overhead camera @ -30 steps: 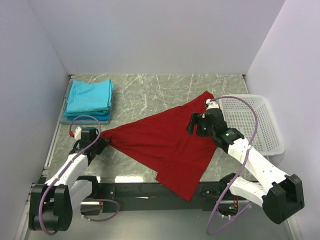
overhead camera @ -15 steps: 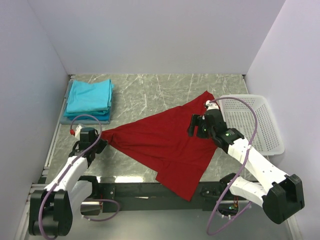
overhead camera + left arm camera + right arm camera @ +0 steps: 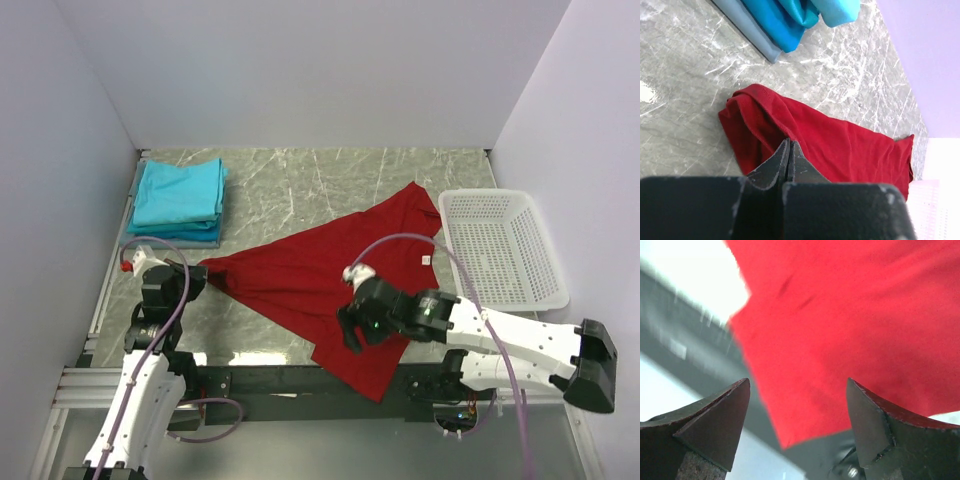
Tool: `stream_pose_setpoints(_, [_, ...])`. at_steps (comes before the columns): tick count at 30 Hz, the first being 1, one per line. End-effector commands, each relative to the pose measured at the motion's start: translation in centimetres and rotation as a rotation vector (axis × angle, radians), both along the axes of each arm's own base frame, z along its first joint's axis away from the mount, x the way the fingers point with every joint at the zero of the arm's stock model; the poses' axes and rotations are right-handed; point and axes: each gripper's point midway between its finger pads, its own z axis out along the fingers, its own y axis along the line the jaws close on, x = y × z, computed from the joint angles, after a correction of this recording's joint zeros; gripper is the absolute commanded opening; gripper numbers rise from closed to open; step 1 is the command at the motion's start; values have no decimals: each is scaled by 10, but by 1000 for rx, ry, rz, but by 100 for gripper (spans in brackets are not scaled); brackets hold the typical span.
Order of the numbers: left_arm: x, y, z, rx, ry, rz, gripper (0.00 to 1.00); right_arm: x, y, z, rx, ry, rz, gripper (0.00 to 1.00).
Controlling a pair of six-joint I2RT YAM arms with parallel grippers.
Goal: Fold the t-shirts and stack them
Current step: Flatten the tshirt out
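Note:
My right gripper picks up the dark red t-shirt (image 3: 320,270) by its near hanging edge (image 3: 371,390) next, so that both grippers then spread it flat for folding.
The dark red t-shirt (image 3: 320,270) lies spread out and unfolded across the marble table, its near corner hanging over the front edge. My left gripper (image 3: 192,280) is shut on the shirt's bunched left tip; in the left wrist view the closed jaws (image 3: 788,144) meet a ridge of the red cloth (image 3: 840,145). My right gripper (image 3: 350,335) is open and empty, hovering over the shirt's near lower part; in the right wrist view its gripper (image 3: 797,405) spans the red cloth (image 3: 850,315). Folded teal t-shirts (image 3: 178,195) are stacked at the back left and also show in the left wrist view (image 3: 795,20).
A white lattice basket (image 3: 505,245) stands at the right edge of the table. Grey walls close in the back and both sides. The black frame rail (image 3: 260,380) runs along the table's front edge under the hanging shirt corner.
My right gripper has swung left and nearer, over the shirt's lower part. My left arm has risen.

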Motion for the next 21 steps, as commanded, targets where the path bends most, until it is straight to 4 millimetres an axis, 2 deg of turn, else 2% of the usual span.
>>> stream_pose_setpoints(1, [-2, 2, 1, 6, -9, 7, 1, -47, -9, -18, -97, 103, 66, 84])
stream_pose_setpoints(2, [-2, 2, 0, 6, -7, 3, 1, -63, -7, -23, -112, 120, 122, 84])
stream_pose_setpoints(10, [4, -4, -3, 13, 10, -36, 1, -129, -7, -49, -216, 242, 304, 81])
stream_pose_setpoints(16, [6, -3, -4, 19, 10, -32, 1, -149, -21, -67, -298, 317, 325, 77])
stream_pose_setpoints(21, [4, 0, -6, 25, 21, -19, 1, -148, -27, -80, -334, 319, 309, 72])
